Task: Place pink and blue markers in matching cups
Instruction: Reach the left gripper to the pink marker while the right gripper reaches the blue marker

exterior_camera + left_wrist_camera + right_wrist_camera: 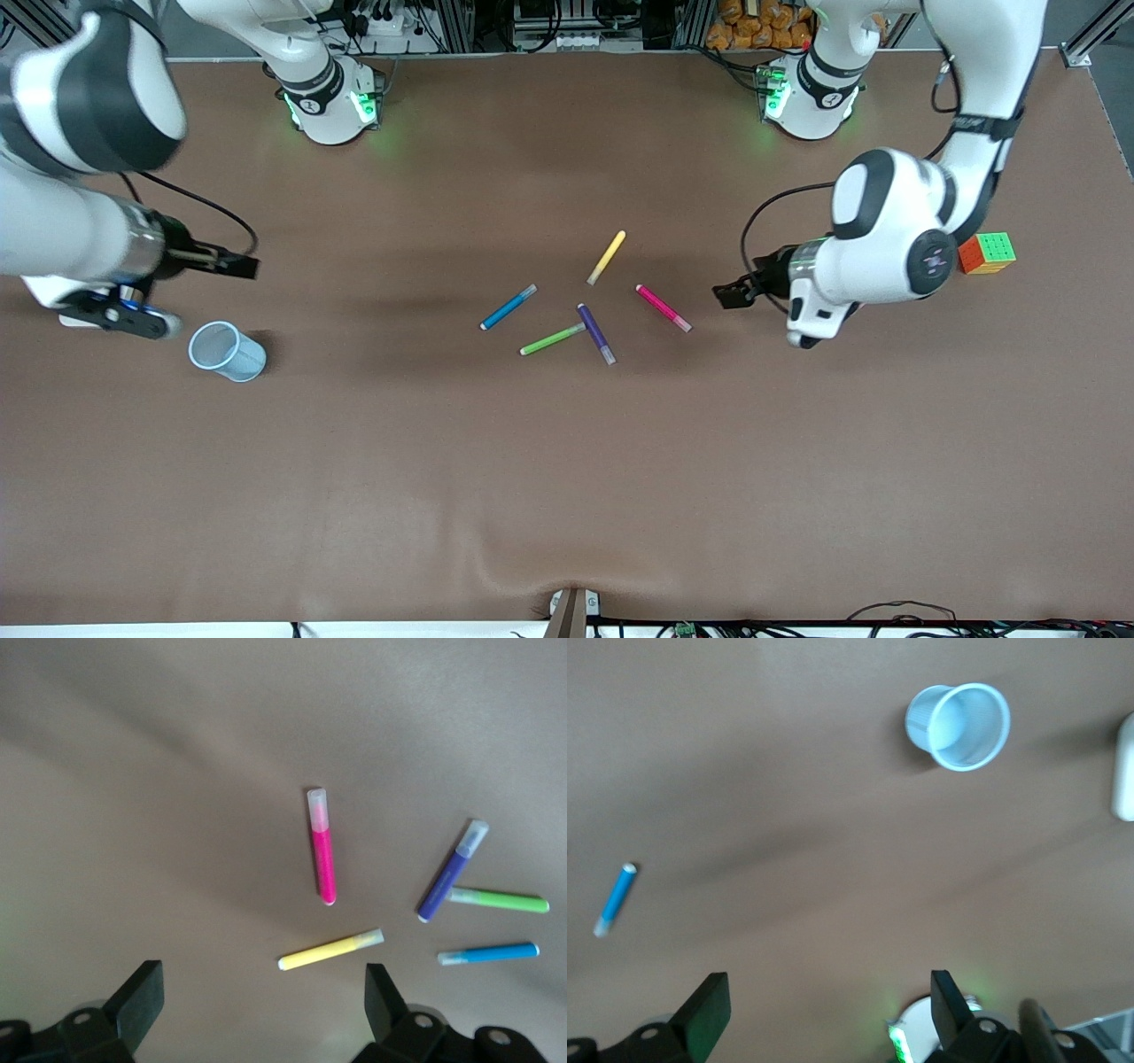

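The marker has to enter the matching cup with the pink marker's white-tipped end [640, 288], so that end must stay free. My left gripper will next grab the marker by its body [672, 315] beside the clear cap.
The pink marker [663, 308] and the blue marker [508, 307] lie flat mid-table among other markers. The light blue cup [227, 352] stands toward the right arm's end. No pink cup is in view. My left gripper [725, 295] is open and empty, up in the air beside the pink marker toward the left arm's end. Its wrist view shows the pink marker [323, 847] and the blue marker [489, 954] ahead of the gripper [264, 992]. My right gripper [241, 264] is open and empty over bare table near the blue cup [959, 725]. Its wrist view shows the blue marker [615, 899] and the gripper [831, 997].
A yellow marker [607, 257], a purple marker [596, 334] and a green marker [553, 339] lie in the same cluster; the green one's end touches the purple one. A Rubik's cube [986, 252] sits at the left arm's end of the table.
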Controlling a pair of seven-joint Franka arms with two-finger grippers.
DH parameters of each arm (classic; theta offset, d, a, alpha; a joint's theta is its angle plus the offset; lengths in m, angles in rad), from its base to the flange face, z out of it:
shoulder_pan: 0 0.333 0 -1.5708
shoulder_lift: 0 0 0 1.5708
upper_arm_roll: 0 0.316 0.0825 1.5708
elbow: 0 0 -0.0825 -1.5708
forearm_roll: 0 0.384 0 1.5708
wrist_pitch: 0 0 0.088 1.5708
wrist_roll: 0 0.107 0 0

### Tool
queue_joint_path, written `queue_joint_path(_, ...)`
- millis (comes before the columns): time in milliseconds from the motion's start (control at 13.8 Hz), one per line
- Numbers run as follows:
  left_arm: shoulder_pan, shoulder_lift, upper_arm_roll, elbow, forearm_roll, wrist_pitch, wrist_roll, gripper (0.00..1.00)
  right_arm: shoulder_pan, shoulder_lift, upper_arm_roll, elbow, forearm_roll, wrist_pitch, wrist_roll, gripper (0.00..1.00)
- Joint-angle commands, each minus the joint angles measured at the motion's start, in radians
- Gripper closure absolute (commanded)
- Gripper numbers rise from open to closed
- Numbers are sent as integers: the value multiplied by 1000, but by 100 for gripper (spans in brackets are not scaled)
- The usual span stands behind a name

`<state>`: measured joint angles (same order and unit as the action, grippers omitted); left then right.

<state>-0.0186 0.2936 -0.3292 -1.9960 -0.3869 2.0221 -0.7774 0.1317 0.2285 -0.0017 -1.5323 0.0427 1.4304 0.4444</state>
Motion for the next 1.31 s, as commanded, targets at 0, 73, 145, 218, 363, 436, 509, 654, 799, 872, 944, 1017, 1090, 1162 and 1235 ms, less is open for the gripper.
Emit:
queue_joint_path(0, -7, 73, -4, 8, -26, 56, -29, 0, 12, -18, -6, -115, 81, 132, 129, 0)
queue_joint_path(73, -12, 97, -4, 8, -36, 78, -29, 0, 37, -17, -4, -133, 88, 166, 166, 0)
queue_joint_path(145, -24, 116, -2, 8, -50, 102, -29, 0, 69, -14, -6, -152, 89, 198, 213, 0)
queue_joint_path(218, -41, 137, -2, 5, -59, 134, -31, 0, 90, -3, -4, -173, 89, 237, 282, 0)
queue_joint_path(363, -47, 185, -2, 13, -63, 161, -29, 0, 153, 12, -4, -222, 91, 327, 396, 0)
queue_joint_path(436, -47, 208, -2, 19, -63, 161, -28, 0, 189, 20, -4, -253, 91, 382, 465, 0)
queue_joint_path(509, -49, 222, -2, 20, -63, 162, -28, 0, 234, 29, -4, -278, 91, 439, 524, 0)
queue_joint_path(654, -49, 239, -2, 28, -64, 168, -26, 0, 296, 73, -4, -295, 91, 540, 636, 0)
queue_joint_path(799, -50, 268, -2, 57, -64, 168, -28, 0, 362, 126, -4, -296, 91, 617, 732, 0)
queue_joint_path(872, -53, 286, -2, 78, -64, 168, -29, 1, 390, 150, -4, -296, 91, 658, 784, 0)
queue_joint_path(944, -55, 308, -4, 98, -64, 168, -31, 5, 420, 172, -4, -296, 91, 700, 827, 0)
queue_joint_path(1017, -55, 331, -2, 118, -64, 168, -31, 10, 448, 198, -4, -296, 91, 743, 865, 0)
queue_joint_path(1090, -58, 349, -2, 132, -64, 168, -31, 13, 459, 222, -4, -296, 91, 783, 897, 0)
queue_joint_path(1162, -61, 364, -2, 144, -64, 168, -33, 18, 482, 236, -4, -296, 91, 803, 925, 0)
queue_joint_path(1235, -61, 369, -2, 149, -66, 168, -33, 25, 497, 248, -4, -296, 91, 815, 953, 0)
